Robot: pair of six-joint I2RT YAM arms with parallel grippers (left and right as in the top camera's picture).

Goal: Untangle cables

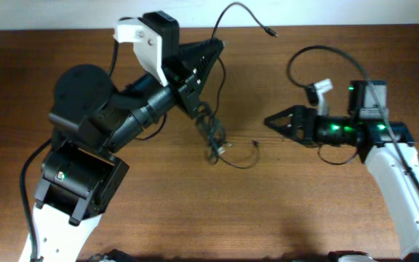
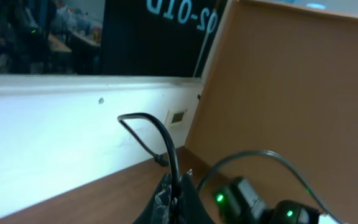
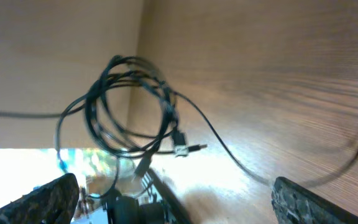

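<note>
My right gripper has to grab a single strand on the side of the knotted bundle that faces it. The loops will stay free to pull apart and untangle.
The cables are thin black wires. My left gripper (image 1: 213,49) is shut on one wire, which arcs up from the jaws to a small plug (image 1: 270,33) near the table's back edge. In the left wrist view the wire (image 2: 160,134) rises from between the closed fingers (image 2: 178,199). A knotted bundle (image 1: 211,129) hangs below that gripper down to the table. One strand trails right from it to a loose end (image 1: 257,143). My right gripper (image 1: 269,120) is open and empty, right of the bundle. The right wrist view shows the looped bundle (image 3: 129,106) ahead of the spread fingers (image 3: 179,199).
The left arm's body (image 1: 86,131) fills the left of the wooden table (image 1: 195,211). The right arm's own thicker cable (image 1: 300,54) loops above its wrist. A white wall (image 2: 55,137) runs along the table's back edge.
</note>
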